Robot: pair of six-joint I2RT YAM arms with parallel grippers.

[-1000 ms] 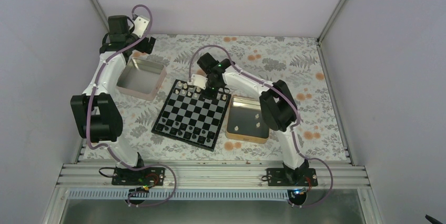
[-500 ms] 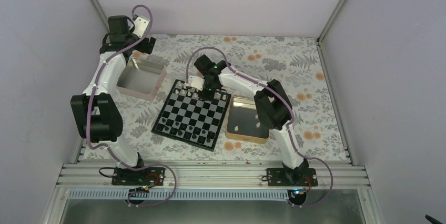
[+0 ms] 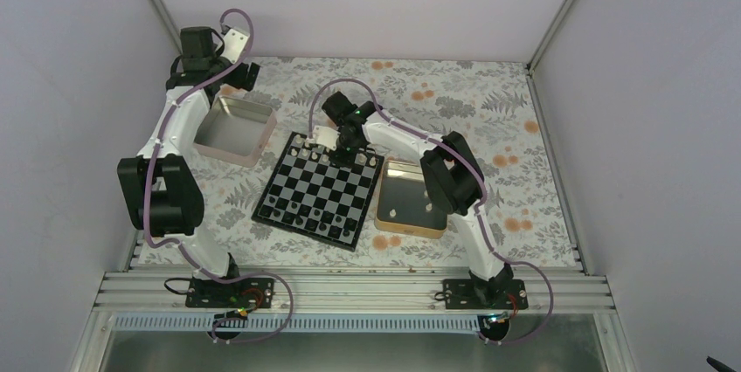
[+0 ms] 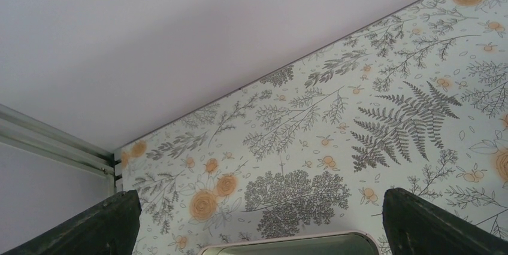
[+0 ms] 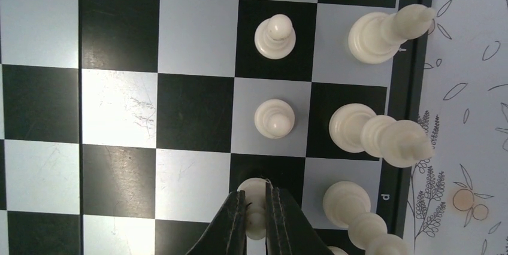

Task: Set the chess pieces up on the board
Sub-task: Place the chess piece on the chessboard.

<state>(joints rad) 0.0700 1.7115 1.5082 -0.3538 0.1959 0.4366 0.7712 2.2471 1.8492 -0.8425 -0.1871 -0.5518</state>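
Observation:
My right gripper should open now: the white pawn's base is within the black square beside the next pawn, so the white pawn would land there.
The board (image 3: 308,182) lies at mid-table, with white chess pieces along its far rows. My right gripper (image 3: 344,152) hangs over those rows. In the right wrist view the right gripper (image 5: 256,202) is shut on a white pawn (image 5: 252,187) over a black square of the board (image 5: 120,106). At least three more white pawns (image 5: 274,118) (image 5: 275,36) stand in the same row, and taller white pieces (image 5: 363,128) line the edge row beside them. My left gripper (image 3: 236,75) is open at the far left corner, its fingers (image 4: 90,225) wide apart with nothing between them.
A gold tin (image 3: 395,222) to the right of the board holds a few white pieces. A pinkish silver tin (image 3: 212,147) sits to the board's left, with its rim (image 4: 287,238) under the left gripper. Dark chessmen (image 3: 306,215) fill the board's near rows.
My right gripper has shifted a little to the left over the board's far rows, still shut. The left arm has not moved.

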